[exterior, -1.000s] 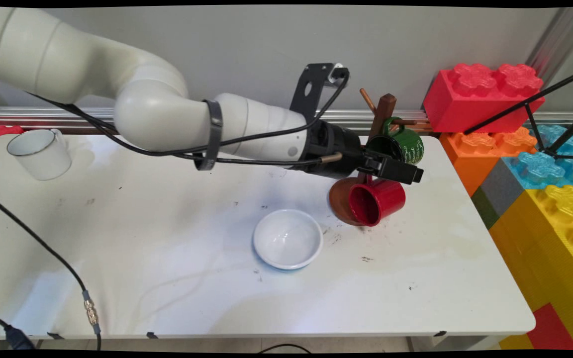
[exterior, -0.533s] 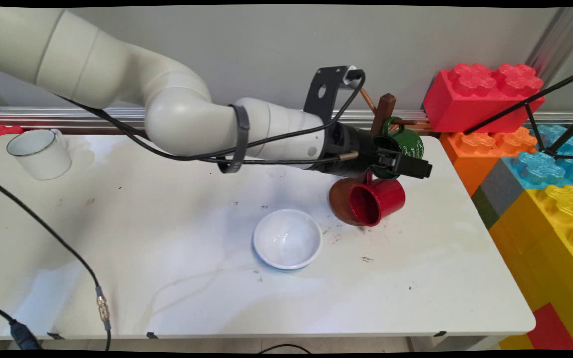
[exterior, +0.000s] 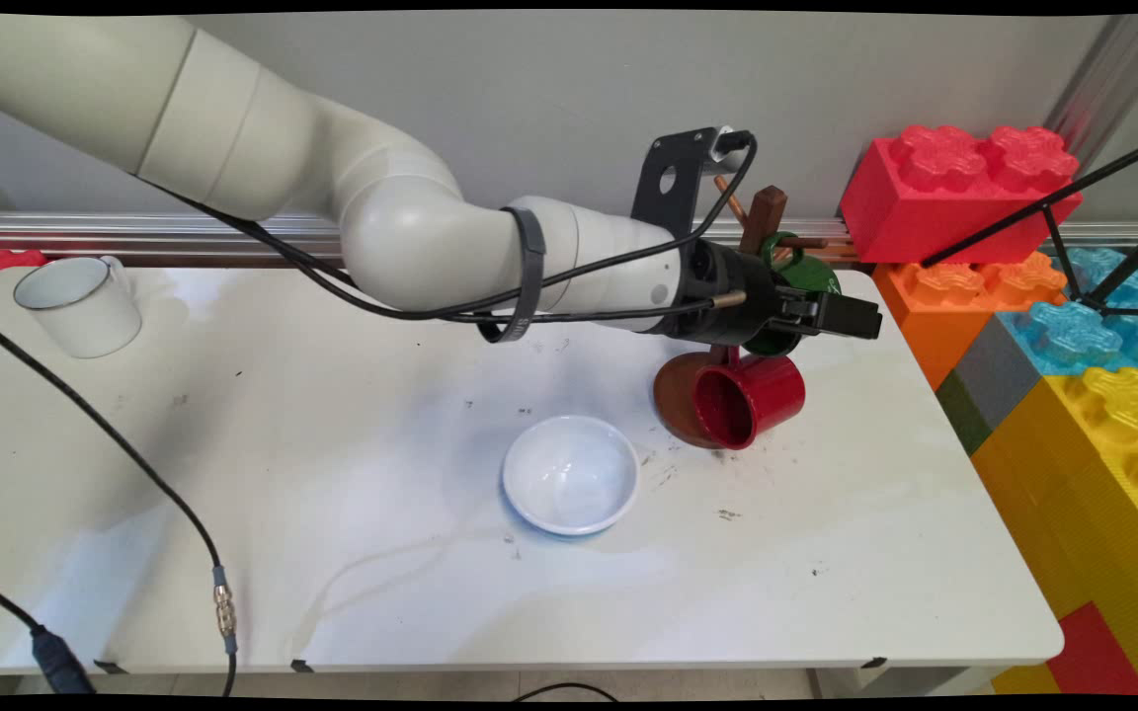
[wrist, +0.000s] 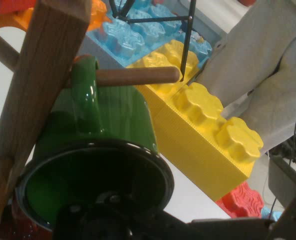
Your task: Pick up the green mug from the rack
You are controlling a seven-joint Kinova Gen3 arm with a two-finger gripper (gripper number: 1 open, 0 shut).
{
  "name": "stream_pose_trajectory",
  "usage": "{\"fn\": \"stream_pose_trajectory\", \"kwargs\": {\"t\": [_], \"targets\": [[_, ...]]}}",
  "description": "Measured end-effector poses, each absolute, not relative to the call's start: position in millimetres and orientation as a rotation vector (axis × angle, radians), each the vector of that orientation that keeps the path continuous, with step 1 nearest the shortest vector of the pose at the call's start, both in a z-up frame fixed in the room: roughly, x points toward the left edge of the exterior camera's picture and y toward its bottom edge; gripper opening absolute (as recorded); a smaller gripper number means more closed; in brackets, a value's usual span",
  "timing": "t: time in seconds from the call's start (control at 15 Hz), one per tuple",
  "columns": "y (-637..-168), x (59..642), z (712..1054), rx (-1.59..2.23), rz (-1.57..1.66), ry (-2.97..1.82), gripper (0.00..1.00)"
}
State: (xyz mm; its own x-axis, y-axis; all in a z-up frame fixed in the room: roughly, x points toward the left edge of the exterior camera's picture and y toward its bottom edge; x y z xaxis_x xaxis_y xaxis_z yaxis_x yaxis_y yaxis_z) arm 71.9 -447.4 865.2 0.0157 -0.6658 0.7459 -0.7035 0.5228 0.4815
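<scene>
I need to grab the mug by its rim (wrist: pixel 162 172) next with my gripper, so that the green mug's handle (wrist: pixel 86 95) stays free to slide off the wooden peg.
A green mug (exterior: pixel 810 275) (wrist: pixel 113 120) hangs by its handle on a peg of a wooden mug tree (exterior: pixel 765 212) (wrist: pixel 43 90) at the table's far right. My gripper (exterior: pixel 831 318) (wrist: pixel 152 220) is level with it and open. In the hand view the mug's mouth faces me, and its near rim lies between my two fingers, one inside the mug and one outside. Whether they touch the rim I cannot tell. A red mug (exterior: pixel 752 395) hangs lower on the same tree, just under my hand, in front of the brown round base (exterior: pixel 673 395).
A white bowl (exterior: pixel 571 474) sits mid-table, left of and nearer than the tree. A white enamel mug (exterior: pixel 80 304) stands at the far left. Big toy bricks, red (exterior: pixel 959 188) and yellow (exterior: pixel 1102 444), wall in the right side, with black tripod legs (exterior: pixel 1073 227) across them.
The arm has reached further right and a little up. The gripper went from just above the red mug to the green mug's mouth. Both mugs stay on the tree.
</scene>
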Motion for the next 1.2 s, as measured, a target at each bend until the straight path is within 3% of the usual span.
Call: {"fn": "stream_pose_trajectory", "kwargs": {"t": [1.2], "targets": [[-455,60,866,1.269,0.023,-1.622,1.00]]}}
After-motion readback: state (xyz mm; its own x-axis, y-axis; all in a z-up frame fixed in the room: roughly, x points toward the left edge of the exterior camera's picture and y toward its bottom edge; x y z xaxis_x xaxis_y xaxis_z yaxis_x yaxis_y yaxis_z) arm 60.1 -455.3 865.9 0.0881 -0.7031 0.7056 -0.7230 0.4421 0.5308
